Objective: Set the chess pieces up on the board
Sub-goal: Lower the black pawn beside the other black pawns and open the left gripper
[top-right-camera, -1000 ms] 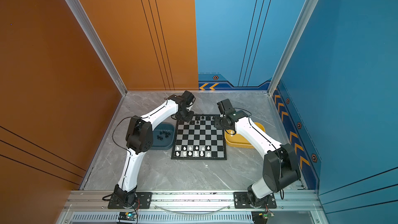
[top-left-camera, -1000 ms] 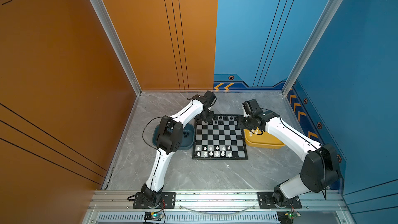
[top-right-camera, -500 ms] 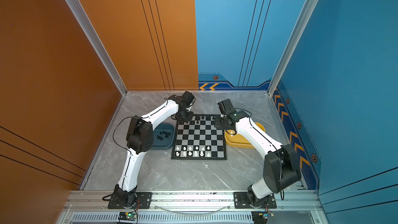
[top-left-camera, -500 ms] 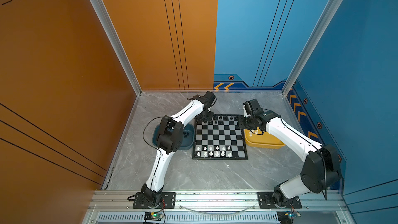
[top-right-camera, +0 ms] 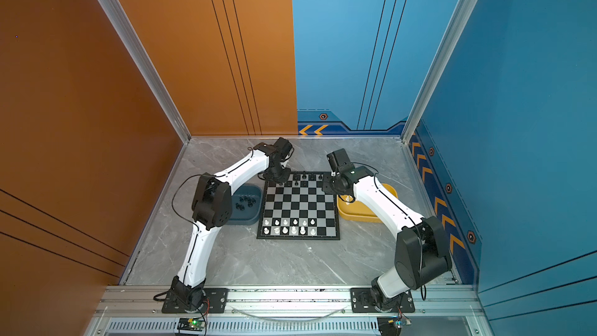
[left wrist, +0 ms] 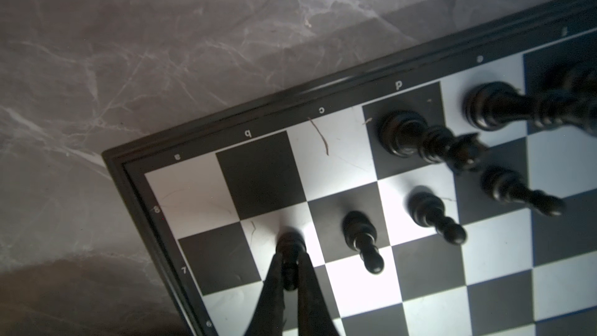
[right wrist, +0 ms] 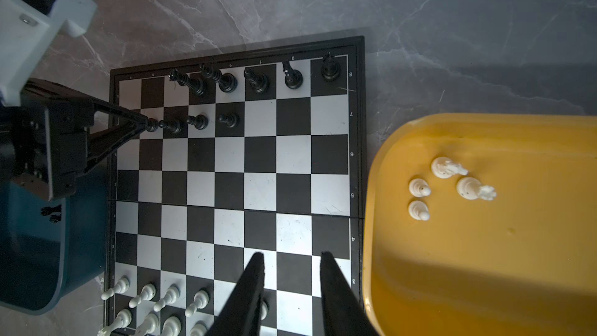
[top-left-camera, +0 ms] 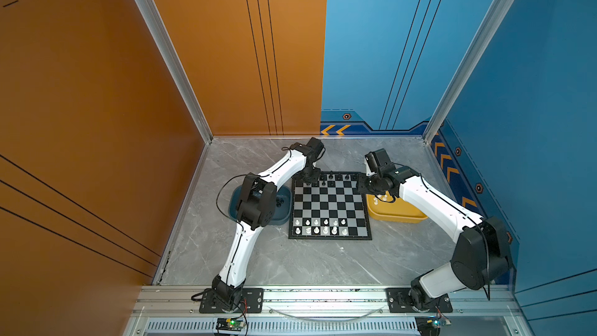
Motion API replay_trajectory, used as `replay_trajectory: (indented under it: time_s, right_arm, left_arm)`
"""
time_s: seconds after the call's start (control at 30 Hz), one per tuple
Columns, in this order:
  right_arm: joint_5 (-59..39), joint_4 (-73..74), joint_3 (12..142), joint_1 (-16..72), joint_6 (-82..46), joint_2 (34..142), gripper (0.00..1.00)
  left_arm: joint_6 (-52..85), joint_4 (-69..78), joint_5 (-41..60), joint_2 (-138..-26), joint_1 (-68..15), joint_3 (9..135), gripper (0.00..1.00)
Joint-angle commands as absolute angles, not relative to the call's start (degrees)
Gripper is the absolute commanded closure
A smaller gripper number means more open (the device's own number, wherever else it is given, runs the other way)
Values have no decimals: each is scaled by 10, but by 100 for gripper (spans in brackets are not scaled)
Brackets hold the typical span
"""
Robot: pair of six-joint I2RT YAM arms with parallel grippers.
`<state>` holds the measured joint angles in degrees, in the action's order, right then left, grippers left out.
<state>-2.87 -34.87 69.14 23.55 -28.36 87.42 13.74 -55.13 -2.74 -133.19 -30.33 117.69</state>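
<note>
The black pawn would stay standing if I opened my left gripper now, because it is upright over the light square, beside the next pawn.
The board lies mid-table and shows in both top views. Black chess pieces stand in its far rows, white ones in its near rows. My left gripper is shut on a black pawn over a light square by the board's far left corner. I cannot tell if the pawn's base touches the square. Three more black pawns stand in that row. My right gripper hangs open and empty above the board's right side.
A yellow tray right of the board holds several white pieces. A dark teal tray to the left holds loose black pieces, partly hidden by my left arm's elbow. Orange and blue walls close in the grey marble table.
</note>
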Motion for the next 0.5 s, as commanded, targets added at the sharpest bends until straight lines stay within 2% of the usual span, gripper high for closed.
replay_trajectory:
  time_s: [0.0,0.17,0.47]
  right_arm:
    - [-32,-348,683,231,-288,859,68]
    - [-31,-348,681,231,-288,857,67]
    - [-35,-345,679,231,-291,855,67]
  left_arm:
    - [136,-566,-35,-1350,-300,1187,100]
    - [137,-567,-35,-1350,-300,1188,96]
    - [135,-567,-32,-1347,-301,1188,79]
